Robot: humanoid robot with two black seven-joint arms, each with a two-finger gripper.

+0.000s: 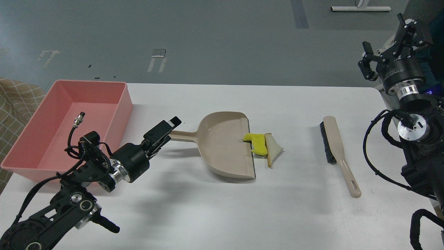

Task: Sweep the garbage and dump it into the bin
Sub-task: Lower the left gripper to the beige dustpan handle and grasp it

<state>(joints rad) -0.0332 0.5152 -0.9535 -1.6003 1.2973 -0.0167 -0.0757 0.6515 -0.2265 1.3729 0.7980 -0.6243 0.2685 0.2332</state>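
The right gripper grabs the beige brush by its handle (350,179) next, to sweep the yellow chunk and bread wedge into the dustpan (225,146).
The garbage lies mid-table at the dustpan's mouth: a bright yellow curved chunk (256,143) rests partly on the lip, and a pale bread wedge (273,149) lies just right of it on the table. The beige dustpan (225,146) lies flat with its handle pointing left. My left gripper (168,131) is at the handle's end, its fingers closed on it. The pink bin (119,104) stands at the far left. My right gripper (385,38) is raised at the far right, open and empty.
A beige hand brush (338,152) with black bristles lies on the white table (222,215) right of the garbage. A checked cloth (15,97) shows at the left edge, beyond the bin. The grey floor lies beyond the table's far edge.
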